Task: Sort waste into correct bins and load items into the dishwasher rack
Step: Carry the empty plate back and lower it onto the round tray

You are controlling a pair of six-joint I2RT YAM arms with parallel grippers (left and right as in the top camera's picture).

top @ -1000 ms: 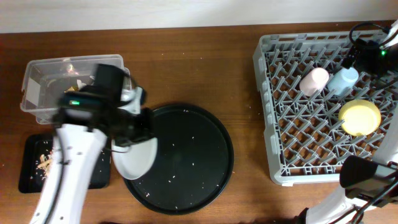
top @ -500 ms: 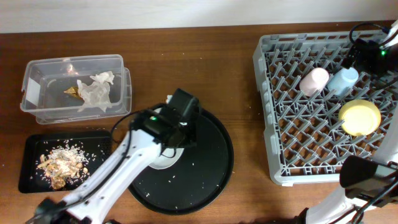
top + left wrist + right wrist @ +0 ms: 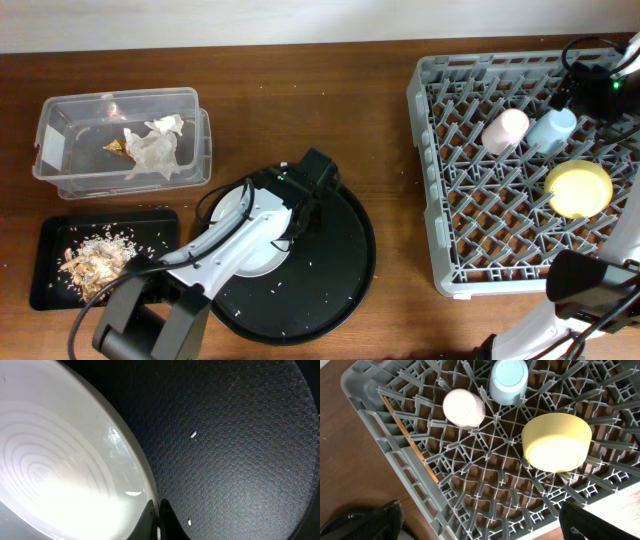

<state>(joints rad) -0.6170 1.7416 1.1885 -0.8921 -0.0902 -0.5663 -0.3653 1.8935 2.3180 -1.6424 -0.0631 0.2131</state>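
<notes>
The plate would settle on the round black tray [image 3: 330, 260], so my left gripper needs to open its fingers.
My left gripper [image 3: 157, 520] is shut on the right rim of the grey-white round plate [image 3: 55, 460]. In the overhead view this gripper [image 3: 297, 212] holds the plate [image 3: 245, 235] low over the left part of the large round black tray [image 3: 330, 260]. The pink cup [image 3: 505, 130], blue cup [image 3: 553, 130] and yellow bowl [image 3: 578, 188] sit upside down in the light-grey dishwasher rack [image 3: 425, 180]. My right gripper [image 3: 480, 525] is open and empty above the rack, at its far right corner [image 3: 588, 85]. The right wrist view shows the pink cup [image 3: 464, 407], blue cup [image 3: 508, 380] and bowl [image 3: 556, 442].
The clear tub [image 3: 60, 170] at the far left holds white tissue [image 3: 150, 145] and a gold-brown wrapper [image 3: 117, 146]. The shallow black tray [image 3: 50, 240] in front of it holds crumbly scraps [image 3: 95, 258]. Thin chopsticks [image 3: 410, 440] lie along the rack's left side. Crumbs dot the round tray [image 3: 240, 450].
My left arm has swung right from the bins to the round black tray, carrying the plate. The plate is now lower and flatter. The right arm has not moved.
</notes>
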